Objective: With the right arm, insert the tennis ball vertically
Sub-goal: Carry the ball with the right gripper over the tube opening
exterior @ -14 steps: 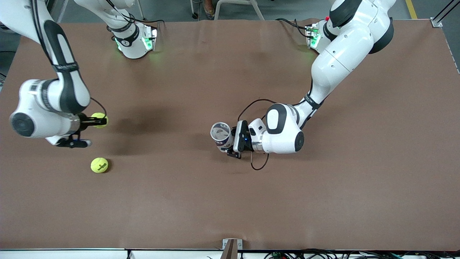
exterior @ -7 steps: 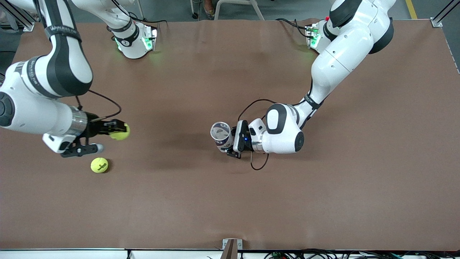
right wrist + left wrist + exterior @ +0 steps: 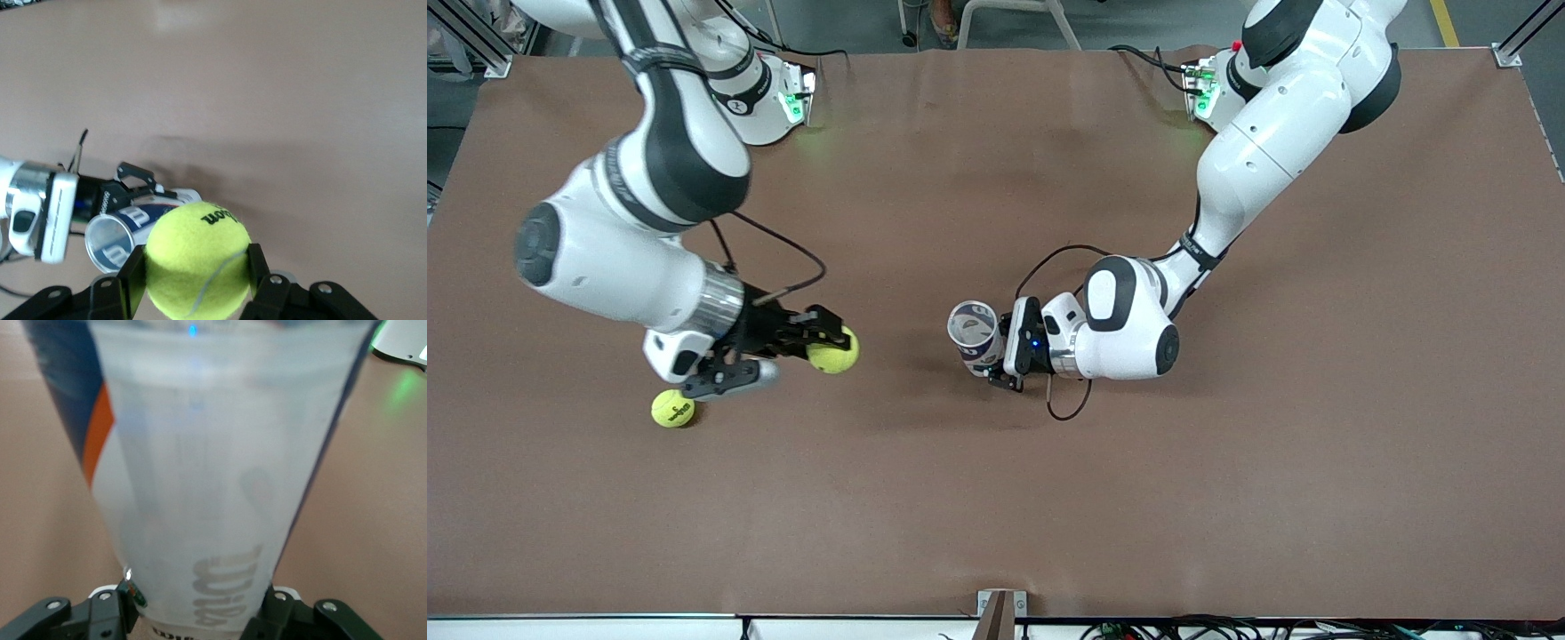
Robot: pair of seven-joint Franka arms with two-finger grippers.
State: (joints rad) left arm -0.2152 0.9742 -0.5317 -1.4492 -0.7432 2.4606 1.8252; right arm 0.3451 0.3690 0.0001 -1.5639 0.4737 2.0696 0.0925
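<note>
The tennis ball [image 3: 834, 354] is short of the can's opening [image 3: 972, 324] in the front view, so the right gripper needs to move the ball toward the can before it opens.
My right gripper [image 3: 829, 343] is shut on a yellow tennis ball [image 3: 834, 350], held above the table between the second ball and the can; the ball fills the right wrist view [image 3: 197, 259] between the fingers. My left gripper [image 3: 991, 348] is shut on a clear tennis ball can [image 3: 972, 330] with a blue and orange label, held upright near the table's middle with its open mouth up. The can fills the left wrist view [image 3: 213, 473] and also shows in the right wrist view [image 3: 123, 233].
A second yellow tennis ball [image 3: 672, 409] lies on the brown table [image 3: 1227, 480] toward the right arm's end, nearer the front camera than the right gripper. The two arm bases [image 3: 760, 98] stand along the table's back edge.
My right arm has carried the tennis ball from the table's right-arm end toward the can. The left arm and the can have not moved. The loose ball stays put.
</note>
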